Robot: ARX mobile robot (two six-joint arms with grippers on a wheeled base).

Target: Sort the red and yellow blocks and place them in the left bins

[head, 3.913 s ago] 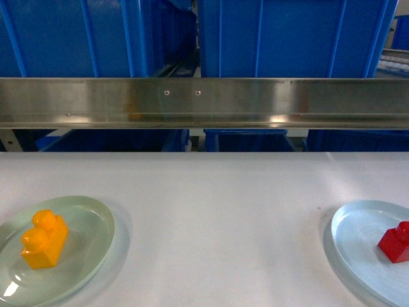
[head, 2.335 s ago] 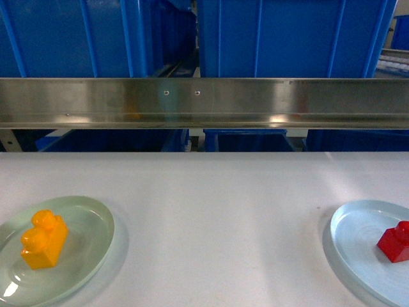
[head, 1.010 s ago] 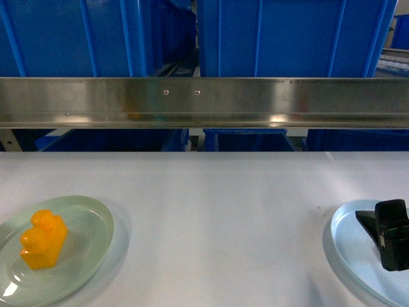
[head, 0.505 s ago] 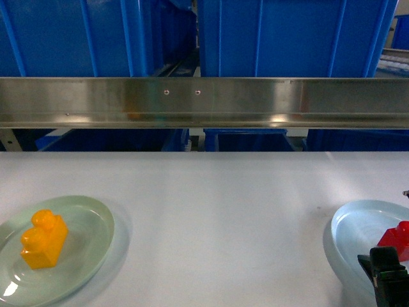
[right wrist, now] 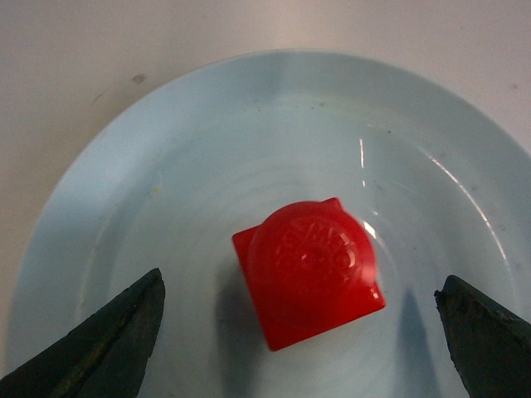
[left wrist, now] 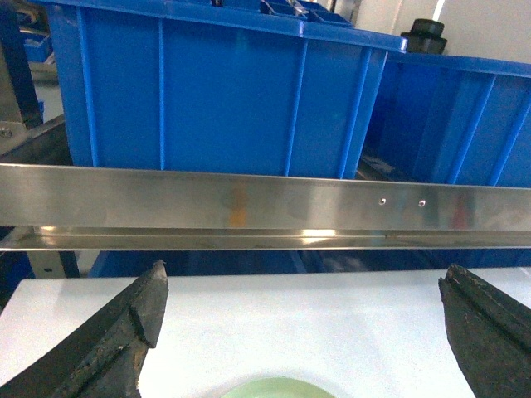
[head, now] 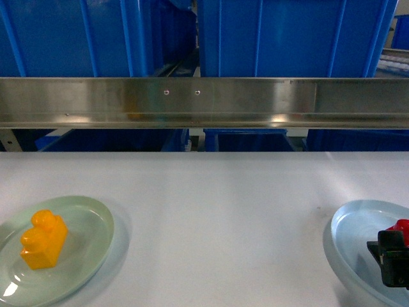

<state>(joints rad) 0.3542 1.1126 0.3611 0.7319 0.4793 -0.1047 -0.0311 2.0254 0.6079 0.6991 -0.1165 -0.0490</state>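
Note:
The red block's stud [right wrist: 312, 249] is round on top, so my right gripper will grab the block's flat facing sides below the stud next.
The orange-yellow block [head: 43, 240] sits on a pale green plate [head: 83, 220] at the front left. The red block [right wrist: 309, 274] stands stud-up on a pale blue plate [right wrist: 166, 166]. My right gripper [right wrist: 300, 286] hangs open over it, one finger on each side and neither touching. In the head view the right gripper [head: 391, 257] hides most of the red block [head: 402, 225]. My left gripper [left wrist: 304, 274] is open and empty above the table, with the green plate's rim [left wrist: 274, 388] just below it. Large blue bins [head: 77, 38] stand behind the rail.
A long steel rail [head: 204, 102] runs across the table's far edge, in front of the blue crates [head: 294, 38]. More blue crates [head: 249, 141] sit lower, under the rail. White tabletop [head: 217, 224] lies between the two plates.
My right gripper came in over the blue plate, pulled back toward the frame's lower edge, and has now edged forward over the red block. The yellow block and both plates have not moved.

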